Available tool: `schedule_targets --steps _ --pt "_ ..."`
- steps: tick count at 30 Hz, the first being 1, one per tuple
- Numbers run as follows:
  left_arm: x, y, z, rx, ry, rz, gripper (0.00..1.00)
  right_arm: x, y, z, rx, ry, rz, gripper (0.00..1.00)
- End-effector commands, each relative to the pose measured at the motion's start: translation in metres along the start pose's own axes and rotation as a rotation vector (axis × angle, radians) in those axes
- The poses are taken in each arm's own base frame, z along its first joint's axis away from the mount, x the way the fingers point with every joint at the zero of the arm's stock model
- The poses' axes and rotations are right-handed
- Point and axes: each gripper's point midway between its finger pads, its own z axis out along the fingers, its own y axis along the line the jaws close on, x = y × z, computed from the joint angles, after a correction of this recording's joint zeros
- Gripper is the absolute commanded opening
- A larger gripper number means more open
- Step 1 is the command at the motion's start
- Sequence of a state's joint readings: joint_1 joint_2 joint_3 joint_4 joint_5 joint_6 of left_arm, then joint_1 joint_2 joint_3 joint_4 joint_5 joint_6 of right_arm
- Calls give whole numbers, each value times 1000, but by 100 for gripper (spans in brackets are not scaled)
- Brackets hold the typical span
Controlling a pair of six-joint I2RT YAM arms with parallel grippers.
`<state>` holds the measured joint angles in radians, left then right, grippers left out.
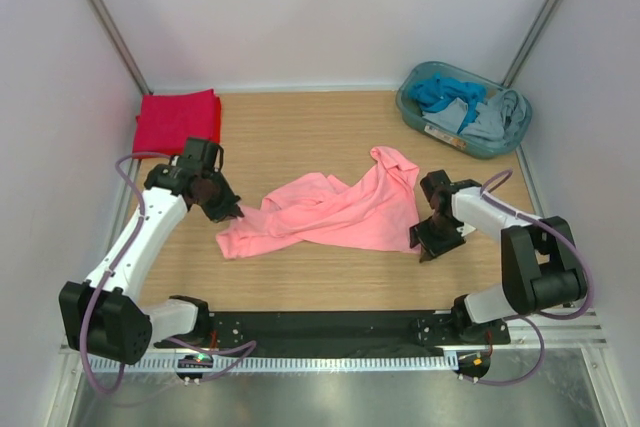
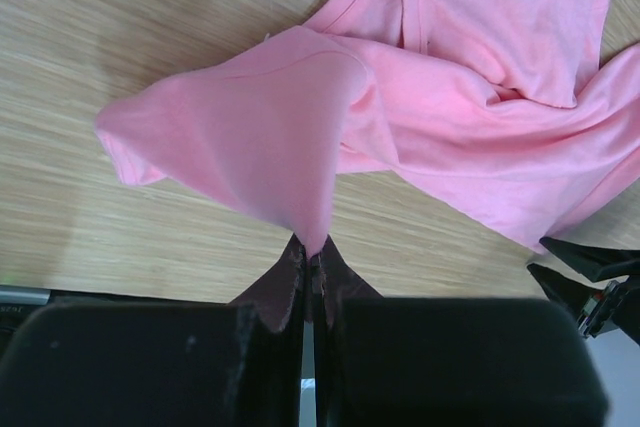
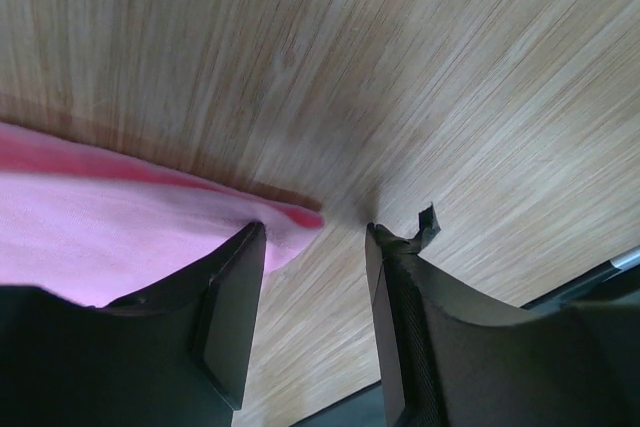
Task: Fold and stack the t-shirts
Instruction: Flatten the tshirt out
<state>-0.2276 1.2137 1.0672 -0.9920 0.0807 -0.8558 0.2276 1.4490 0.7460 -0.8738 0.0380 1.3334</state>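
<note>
My right gripper will next grab the corner of the salmon-pink t-shirt opposite my left gripper's hold, to stretch the t-shirt open and fold it.
The salmon-pink t-shirt lies crumpled across the middle of the table. My left gripper is shut on a pinch of its left edge; in the left wrist view the cloth rises in a tent from the closed fingertips. My right gripper is open, low at the shirt's right edge; in the right wrist view the cloth's corner lies by the left finger, with bare wood between the fingers. The red t-shirt lies folded at the far left corner.
A teal basket with blue and grey cloths stands at the far right corner. White walls and metal posts enclose the table. The black base rail runs along the near edge.
</note>
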Motion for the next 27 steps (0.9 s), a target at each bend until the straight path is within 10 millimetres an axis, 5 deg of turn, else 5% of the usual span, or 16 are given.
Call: schedule_targets --steps 1,5,6,8,11,12,14,16,21,27 --pt "-12 -15 -10 56 -42 6 0 -6 0 7 6 -41 42 51" --pt "-15 -17 -12 58 -51 -3 0 -15 -3 7 15 -94 39 37" --pt "-16 -18 -13 61 -52 -6 0 -19 -3 6 8 -113 34 20" --pt "-17 -21 -14 68 -55 -8 0 -28 -2 1 6 -162 23 6" --pt "-21 -27 -19 83 -64 -8 0 -45 3 -18 -2 -211 -11 1" --pt "-28 -34 -27 100 -85 -3 0 -54 17 -38 -44 -236 -19 1" --pt "-37 -41 -37 115 -112 5 0 -72 13 -73 -44 -309 -72 1" --pt "-53 -57 -59 152 -167 6 0 -94 35 -133 -149 -411 -103 1" --pt "-72 -75 -107 214 -269 3 0 -144 30 -275 -337 -654 -28 1" --pt "-74 -85 -180 359 -404 -4 0 -157 11 -368 -532 -793 11 1"
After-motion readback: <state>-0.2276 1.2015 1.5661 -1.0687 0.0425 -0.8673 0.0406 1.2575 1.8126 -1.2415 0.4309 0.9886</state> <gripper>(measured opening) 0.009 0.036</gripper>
